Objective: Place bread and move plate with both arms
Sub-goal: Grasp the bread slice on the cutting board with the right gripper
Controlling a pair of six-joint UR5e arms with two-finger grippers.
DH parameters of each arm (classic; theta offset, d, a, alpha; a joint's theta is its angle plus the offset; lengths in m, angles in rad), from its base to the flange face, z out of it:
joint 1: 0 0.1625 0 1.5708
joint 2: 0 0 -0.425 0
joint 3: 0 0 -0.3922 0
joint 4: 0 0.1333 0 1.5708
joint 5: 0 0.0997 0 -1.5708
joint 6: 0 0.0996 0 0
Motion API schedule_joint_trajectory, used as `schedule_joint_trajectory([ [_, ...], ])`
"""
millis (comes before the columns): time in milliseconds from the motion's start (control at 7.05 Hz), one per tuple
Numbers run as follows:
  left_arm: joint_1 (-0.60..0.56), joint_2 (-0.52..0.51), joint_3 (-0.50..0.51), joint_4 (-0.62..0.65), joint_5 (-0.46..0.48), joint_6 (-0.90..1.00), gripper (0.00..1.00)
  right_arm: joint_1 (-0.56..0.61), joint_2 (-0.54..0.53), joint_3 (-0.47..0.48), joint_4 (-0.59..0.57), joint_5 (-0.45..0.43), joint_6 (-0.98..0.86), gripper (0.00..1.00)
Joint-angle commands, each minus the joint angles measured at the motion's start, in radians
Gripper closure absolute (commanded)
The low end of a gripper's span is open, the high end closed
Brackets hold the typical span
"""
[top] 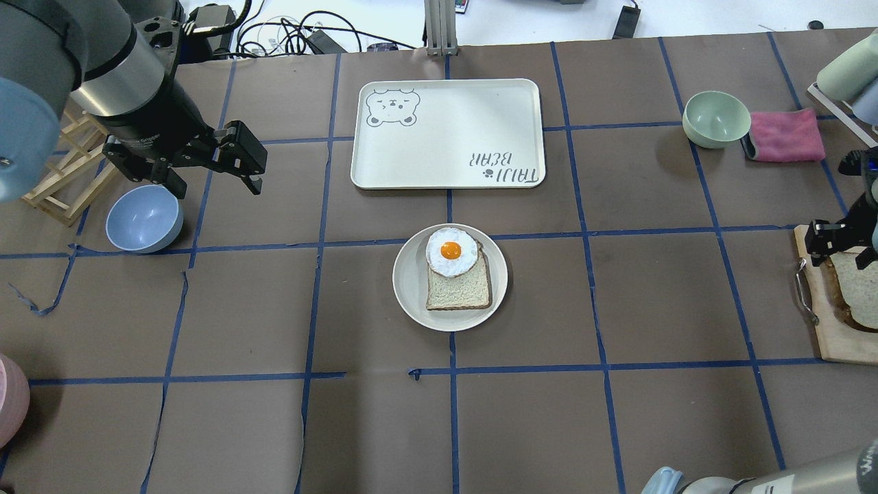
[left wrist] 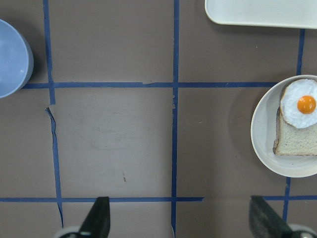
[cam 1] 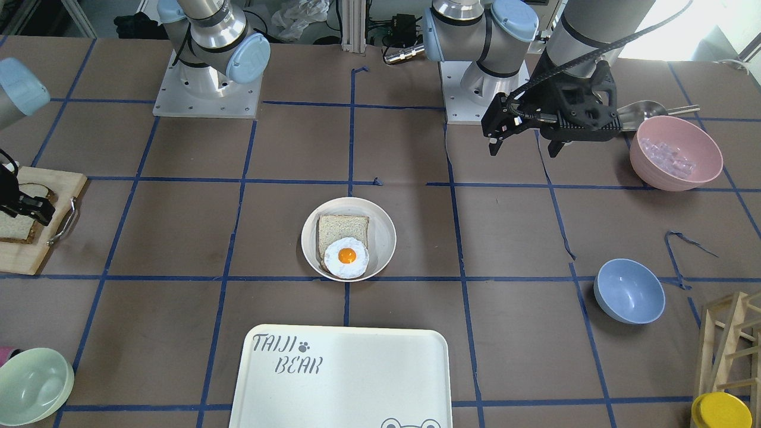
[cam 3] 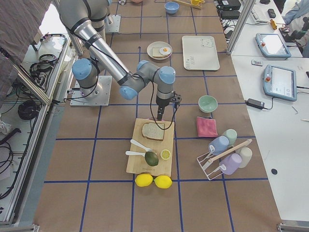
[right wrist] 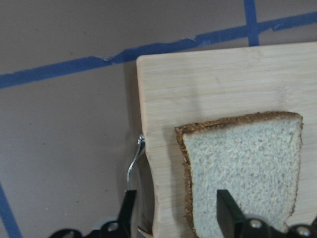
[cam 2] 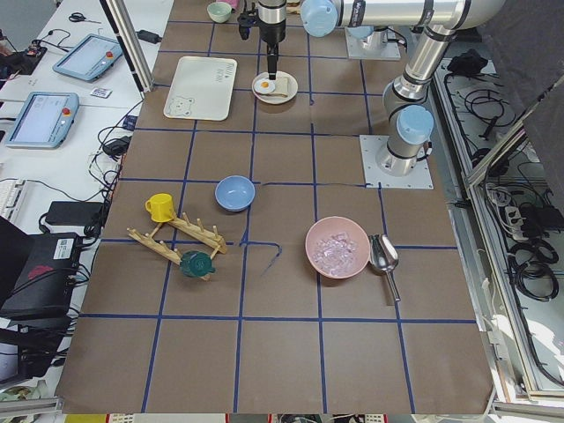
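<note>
My right gripper will next grab the slice by its crust edge [right wrist: 187,193] to put it on the plate.
The bread [right wrist: 245,168], a dark-crusted slice, lies on a wooden cutting board [right wrist: 198,84] at the table's right end; it also shows in the overhead view [top: 854,281] and the right exterior view [cam 3: 153,131]. My right gripper [right wrist: 176,210] is open just above it, one finger over the slice and one over the board's edge and metal handle; it also shows in the overhead view [top: 838,255]. The cream plate [top: 410,278] sits mid-table and holds a paler slice topped with a fried egg [top: 451,251]. My left gripper [top: 218,189] is open and empty, high above the table left of the plate.
The "TAIJI BEAR" tray [top: 446,137] lies beyond the plate. A blue bowl [top: 144,218] and a wooden rack [top: 62,178] are near my left gripper. A green bowl [top: 717,118] and pink cloth [top: 785,135] sit far right. A pink bowl [cam 1: 676,153] holds ice.
</note>
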Motion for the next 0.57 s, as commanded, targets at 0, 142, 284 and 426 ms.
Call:
schedule_joint_trajectory([
  [0,0.000,0.000,0.000,0.001,-0.002,0.000,0.00,-0.011,0.027,0.006,-0.007,-0.033,-0.007,0.47],
  [142,0.000,0.002,0.002,0.001,-0.002,-0.002,0.00,-0.011,0.027,0.004,-0.006,-0.033,-0.009,0.47],
  [284,0.000,0.002,0.000,0.001,-0.002,0.000,0.00,-0.011,0.032,0.009,-0.004,-0.033,-0.007,0.47],
  [426,0.000,0.002,0.005,0.001,-0.005,-0.002,0.00,-0.013,0.044,0.012,-0.006,-0.035,-0.006,0.47],
])
